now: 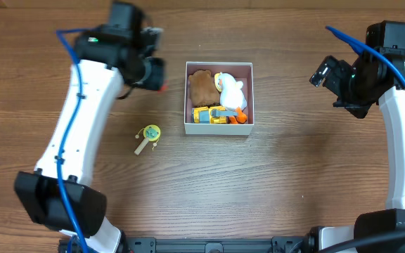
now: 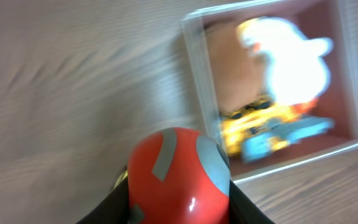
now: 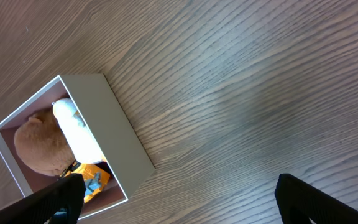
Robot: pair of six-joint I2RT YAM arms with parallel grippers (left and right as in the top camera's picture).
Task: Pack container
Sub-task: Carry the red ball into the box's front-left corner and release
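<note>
The red toy has only bare table below it and would miss the box if my left gripper opened now, so my left gripper needs to keep holding it until it is over the box.
The container [image 1: 219, 66] is a white square box with a pink inside at the table's middle. It holds a brown plush [image 1: 202, 86], a white duck [image 1: 232, 91] and a yellow toy digger [image 1: 213, 114]. My left gripper [image 1: 157, 76] hovers left of the box, shut on a red toy with grey patches [image 2: 179, 177]. The box shows blurred in the left wrist view [image 2: 194, 74]. My right gripper [image 1: 323, 72] is open and empty, high to the right of the box, which shows in its view [image 3: 114, 127].
A small yellow-green toy on a tan stick [image 1: 148, 135] lies on the wood table left of and below the box. The arms' white links run down both sides of the table.
</note>
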